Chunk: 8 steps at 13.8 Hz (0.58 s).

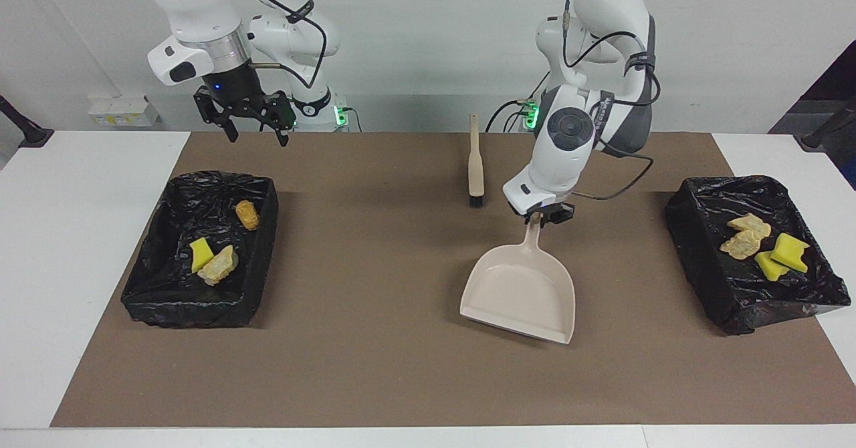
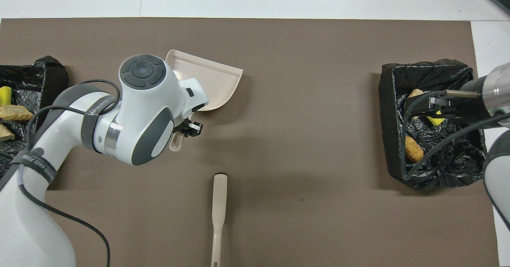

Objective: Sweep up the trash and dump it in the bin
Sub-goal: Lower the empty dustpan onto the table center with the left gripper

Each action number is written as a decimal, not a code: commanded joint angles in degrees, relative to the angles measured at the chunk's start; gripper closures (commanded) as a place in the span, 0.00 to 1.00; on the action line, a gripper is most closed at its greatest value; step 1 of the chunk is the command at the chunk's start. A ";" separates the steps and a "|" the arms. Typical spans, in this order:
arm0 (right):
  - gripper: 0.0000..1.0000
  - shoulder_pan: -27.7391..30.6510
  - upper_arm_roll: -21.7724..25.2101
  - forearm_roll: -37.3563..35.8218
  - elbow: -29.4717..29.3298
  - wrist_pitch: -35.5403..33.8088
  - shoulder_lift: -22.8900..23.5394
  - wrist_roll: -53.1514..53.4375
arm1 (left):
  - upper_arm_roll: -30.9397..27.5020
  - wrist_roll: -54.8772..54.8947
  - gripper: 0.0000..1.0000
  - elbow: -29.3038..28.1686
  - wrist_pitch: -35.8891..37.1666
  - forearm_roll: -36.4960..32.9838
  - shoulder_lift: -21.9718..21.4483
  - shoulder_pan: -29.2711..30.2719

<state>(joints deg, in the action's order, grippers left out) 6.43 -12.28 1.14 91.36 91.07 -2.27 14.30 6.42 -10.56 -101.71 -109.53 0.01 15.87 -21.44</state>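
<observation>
The dustpan [image 1: 521, 294] is hanging tilted over the brown mat, and its shadow is apart from its edge, so my left gripper needs to keep holding it. It should move about 9 cm toward the middle of the mat and lower about 4 cm first, then let go of the dustpan.
My left gripper [image 1: 545, 217] [image 2: 185, 129] is shut on the handle of the beige dustpan [image 1: 521, 294] [image 2: 211, 83]. The pan is held low over the brown mat, off the middle toward the left arm's side, with its mouth pointing away from the robots and nothing in it. Trash lies in two black-lined bins. The bin [image 1: 187, 307] [image 2: 388, 119] at the right arm's end holds a yellow sponge bit [image 1: 199, 254], a tan chunk [image 1: 217, 266] and an orange-brown chunk [image 1: 247, 214]. The bin [image 1: 695, 241] [image 2: 48, 65] at the left arm's end holds tan chunks [image 1: 742, 241] and yellow sponge bits [image 1: 782, 254]. My right gripper [image 1: 257, 139] [image 2: 436, 103] hangs open and empty, high over its bin.
The beige brush [image 1: 475, 160] [image 2: 219, 203] lies on the mat nearer to the robots than the dustpan, with its bristles toward the pan. The brown mat [image 1: 374, 368] covers most of the white table between the two bins.
</observation>
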 commanded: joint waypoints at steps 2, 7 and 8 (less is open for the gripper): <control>0.00 0.60 -0.64 0.26 1.19 0.78 -0.98 -1.73 | -1.24 -12.62 1.00 -0.85 -4.89 2.81 1.45 -6.67; 0.00 -1.68 1.99 0.26 1.27 0.87 -0.98 -1.64 | -1.24 -22.56 0.01 -6.22 -11.06 2.98 -0.22 -8.70; 0.00 -2.29 2.26 0.26 1.27 0.95 -0.98 -1.47 | -1.41 -22.57 0.00 -5.87 -10.18 2.90 -0.31 -8.70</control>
<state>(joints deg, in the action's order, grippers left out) 5.50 -11.26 1.15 91.40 91.07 -2.27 14.30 6.26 -31.85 -105.56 -119.16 1.98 17.85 -29.57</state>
